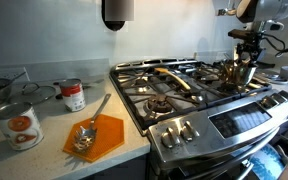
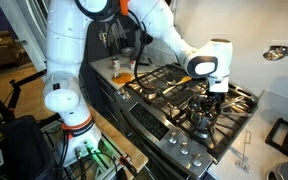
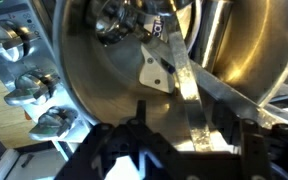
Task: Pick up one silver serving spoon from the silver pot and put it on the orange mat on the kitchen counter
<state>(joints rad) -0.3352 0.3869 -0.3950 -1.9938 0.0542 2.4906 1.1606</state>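
I should close my gripper, because the handle is between my open fingers and its end reaches past them. Closing now would hold the spoon's handle.
The silver pot (image 1: 236,72) stands on the stove's far burner; it also shows in an exterior view (image 2: 205,124). My gripper (image 1: 246,48) hangs just over it. In the wrist view the pot's shiny inside (image 3: 94,90) fills the frame. Silver serving spoon handles (image 3: 190,112) cross inside it. My gripper (image 3: 189,150) is open, its dark fingers on either side of one handle, apart from it. Another silver serving spoon (image 1: 87,130) lies on the orange mat (image 1: 106,138) on the kitchen counter (image 1: 44,152). The mat also shows in an exterior view (image 2: 124,77).
The steel gas stove (image 1: 184,88) with black grates lies between the pot and the mat. Its knobs (image 3: 24,85) show in the wrist view. Two labelled tin cans (image 1: 73,95) (image 1: 19,125) stand on the counter beside the mat.
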